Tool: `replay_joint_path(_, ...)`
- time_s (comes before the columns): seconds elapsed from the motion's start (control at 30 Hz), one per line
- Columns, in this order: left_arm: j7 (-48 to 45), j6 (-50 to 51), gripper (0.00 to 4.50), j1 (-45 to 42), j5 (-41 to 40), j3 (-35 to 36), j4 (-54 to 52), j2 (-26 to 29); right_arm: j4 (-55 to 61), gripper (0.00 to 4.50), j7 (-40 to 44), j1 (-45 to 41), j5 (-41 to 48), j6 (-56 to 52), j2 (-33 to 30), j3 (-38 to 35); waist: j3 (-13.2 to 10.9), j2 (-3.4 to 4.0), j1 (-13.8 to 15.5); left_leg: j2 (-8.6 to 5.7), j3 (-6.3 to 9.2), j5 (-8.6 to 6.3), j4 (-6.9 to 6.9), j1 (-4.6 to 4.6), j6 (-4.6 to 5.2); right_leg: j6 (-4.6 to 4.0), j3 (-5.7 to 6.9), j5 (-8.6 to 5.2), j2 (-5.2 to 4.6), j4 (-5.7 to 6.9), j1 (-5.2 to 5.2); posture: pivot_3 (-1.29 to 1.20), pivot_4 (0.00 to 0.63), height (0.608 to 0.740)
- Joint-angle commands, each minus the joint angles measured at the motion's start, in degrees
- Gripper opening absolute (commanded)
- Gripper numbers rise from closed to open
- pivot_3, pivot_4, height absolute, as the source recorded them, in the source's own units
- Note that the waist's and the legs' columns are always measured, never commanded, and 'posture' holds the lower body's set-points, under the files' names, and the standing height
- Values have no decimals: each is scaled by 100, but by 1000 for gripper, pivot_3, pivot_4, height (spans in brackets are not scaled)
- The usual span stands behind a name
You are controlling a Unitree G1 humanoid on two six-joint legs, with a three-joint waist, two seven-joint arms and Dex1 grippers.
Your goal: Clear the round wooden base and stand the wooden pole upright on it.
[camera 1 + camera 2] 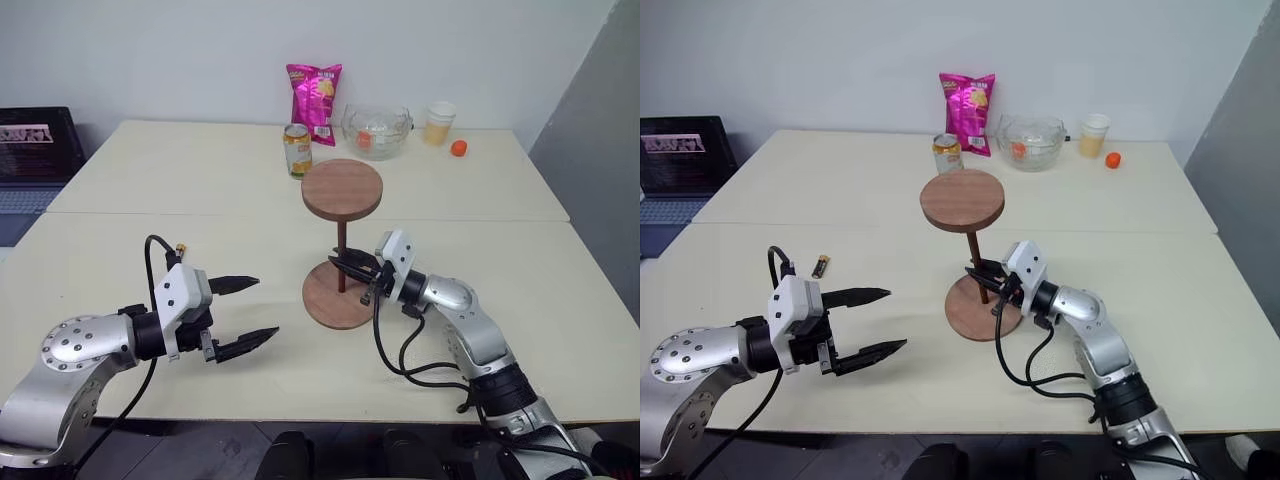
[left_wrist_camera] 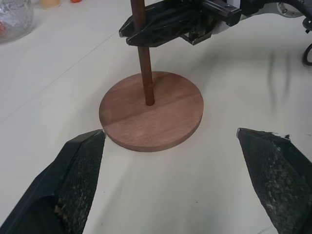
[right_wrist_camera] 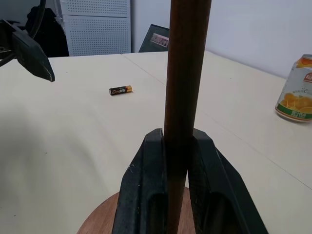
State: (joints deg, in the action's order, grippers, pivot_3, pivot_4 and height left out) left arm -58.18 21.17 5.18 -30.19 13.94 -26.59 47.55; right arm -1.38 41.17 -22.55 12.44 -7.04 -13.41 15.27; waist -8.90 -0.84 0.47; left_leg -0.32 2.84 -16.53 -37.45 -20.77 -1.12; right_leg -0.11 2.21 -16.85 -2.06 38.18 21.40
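The pole's lower end (image 1: pixel 341 284) is in the middle of the round wooden base and the pole would stand upright, so my right gripper opens next.
The round wooden base (image 1: pixel 325 303) lies flat on the table's near half with nothing else on it. The wooden pole (image 1: pixel 341 238) stands upright in its centre hole, its fixed disc (image 1: pixel 342 188) at the top. My right gripper (image 1: pixel 343 267) reaches in from the right and is shut on the pole about midway up, well above the base; in the right wrist view the pole (image 3: pixel 185 73) runs up between the closed fingers (image 3: pixel 146 185). To the left of the base, my left gripper (image 1: pixel 266 307) hovers wide open and holds nothing, pointing at the base (image 2: pixel 151 112).
A small battery (image 1: pixel 821 265) lies on the table left of the base. At the far edge stand a drink can (image 1: pixel 297 150), a pink snack bag (image 1: pixel 315 100), a glass bowl (image 1: pixel 377 130), a cup (image 1: pixel 438 123) and a small orange ball (image 1: pixel 458 148). A laptop (image 1: pixel 35 160) sits far left.
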Motion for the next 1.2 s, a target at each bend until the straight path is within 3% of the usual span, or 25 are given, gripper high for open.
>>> replay_joint_path(0.03, -29, -97, 4500, -59, 24, 35, -86, 70, -276, 580, -11, 294, -220, -308, -187, 59, 1, -2, 1, 0, -1, 1, 18, 1, 1, -3, 0, 14, 0, -17, -1, 0, 150, 740)
replay_joint_path(0.17, -13, -141, 4500, -100, 71, -15, -49, 46, -194, 1608, 22, 304, -187, -188, -162, -8, -35, -41, 8, -1, -3, 1, 45, -19, 0, -16, 3, 26, 0, -30, -3, 0, 150, 740)
replay_joint_path(0.3, 4, -169, 4500, -128, 108, -20, -32, 22, -163, 2735, 46, 299, -167, -180, -140, -94, -59, -18, -84, 0, -14, 4, 42, -92, -3, -14, -6, 32, 3, -14, 76, 0, 150, 740)
replay_joint_path(0.53, 133, -137, 4500, -230, 120, 11, -8, -64, 66, 4405, 256, 390, -18, -287, -240, -213, -62, -14, -83, 5, -11, 4, 43, -103, -4, -17, 1, 29, 10, -18, 83, 0, 150, 740)
replay_joint_path(0.9, 644, 415, 4500, -502, 649, -201, -21, 304, 1167, 4463, 1349, 489, 551, -771, -1348, -440, -64, -14, -58, 0, -10, 4, 39, -100, -3, -9, 0, 34, 8, -16, 79, 0, 150, 740)
replay_joint_path(1.2, 532, 219, 4500, -857, 437, 34, 311, 178, 2121, 4463, 2360, 884, 1642, -1341, -3164, -1862, -92, -21, -37, 1, -8, 4, 36, -102, -3, -8, 5, 34, 8, -17, 76, 0, 150, 740)
